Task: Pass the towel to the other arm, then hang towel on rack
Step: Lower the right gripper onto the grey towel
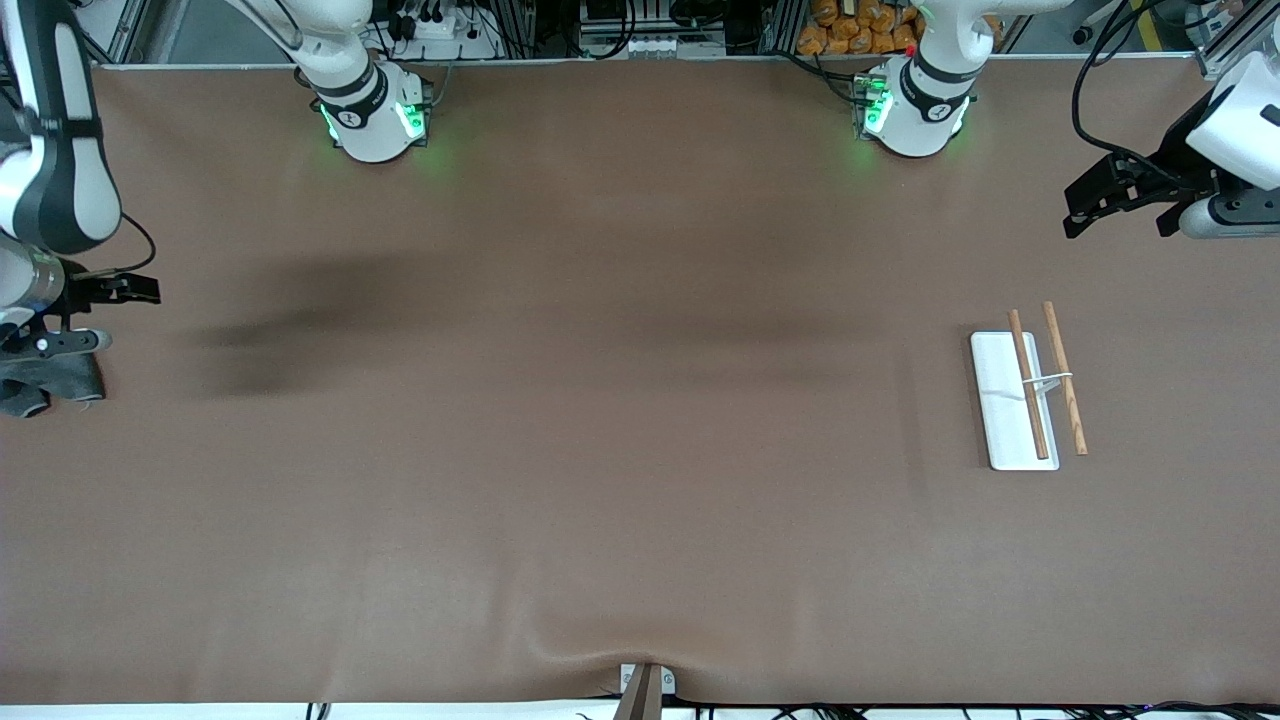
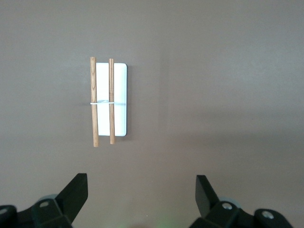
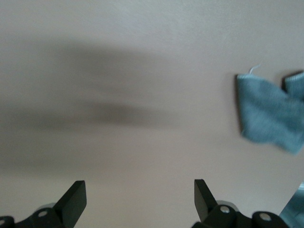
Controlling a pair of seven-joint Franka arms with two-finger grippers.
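I need to pass the towel to my left gripper, so next I should grab the towel's end opposite its white loop with my right gripper.
The towel is a small grey cloth lying crumpled on the table at the right arm's end, partly cut off by the edge of the front view. It also shows in the right wrist view. My right gripper hovers just beside the towel, open and empty. The rack is a white base with two wooden rods, standing toward the left arm's end. My left gripper waits in the air at that end, open and empty, with the rack in its view.
The brown table cover spans the whole table. The two arm bases stand along the table's edge farthest from the front camera. A small clamp sits at the edge nearest that camera.
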